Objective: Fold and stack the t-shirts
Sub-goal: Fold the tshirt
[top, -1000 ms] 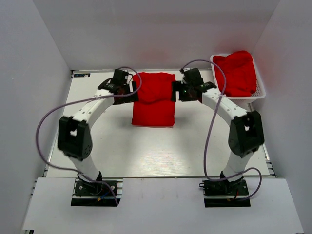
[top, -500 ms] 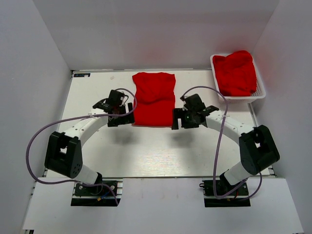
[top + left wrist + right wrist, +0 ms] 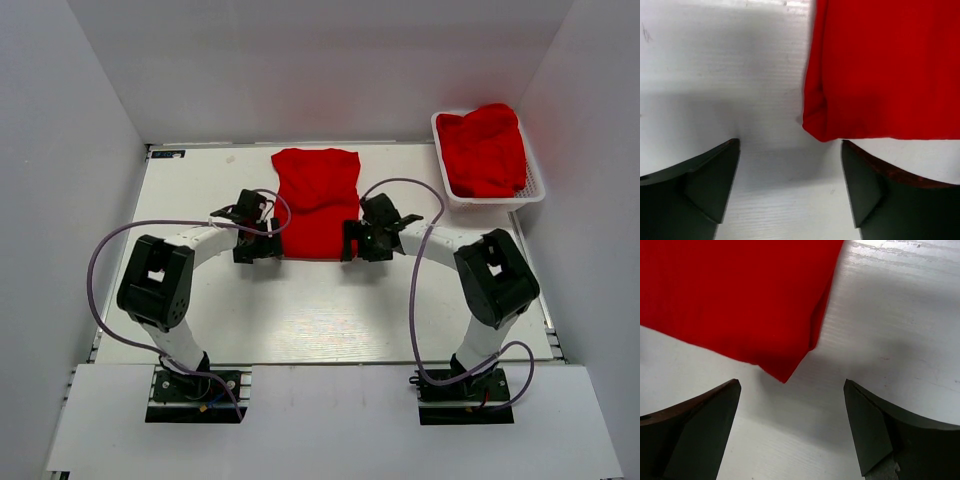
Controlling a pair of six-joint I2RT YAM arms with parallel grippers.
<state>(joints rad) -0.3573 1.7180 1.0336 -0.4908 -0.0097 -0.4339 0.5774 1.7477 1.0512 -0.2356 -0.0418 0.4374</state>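
Observation:
I need to fold the red t-shirt's near edge over evenly, so my right gripper should next grab the t-shirt's near corner, matching the corner of my left gripper.
A red t-shirt (image 3: 316, 203), folded into a long strip, lies flat at the back middle of the table. My left gripper (image 3: 262, 245) is open and empty at its near left corner; the left wrist view shows that corner (image 3: 825, 127) just ahead of the gap between the jaws (image 3: 790, 175). My right gripper (image 3: 357, 243) is open and empty at the near right corner, which shows in the right wrist view (image 3: 785, 372) ahead of the jaws (image 3: 790, 420). More red t-shirts (image 3: 487, 150) are heaped in the basket.
A white mesh basket (image 3: 535, 190) stands at the back right corner of the table. White walls close the table in on the left, back and right. Purple cables loop from both arms.
Both grippers have drawn back from the shirt's far end along its sides to its near corners. The shirt itself has stayed put.

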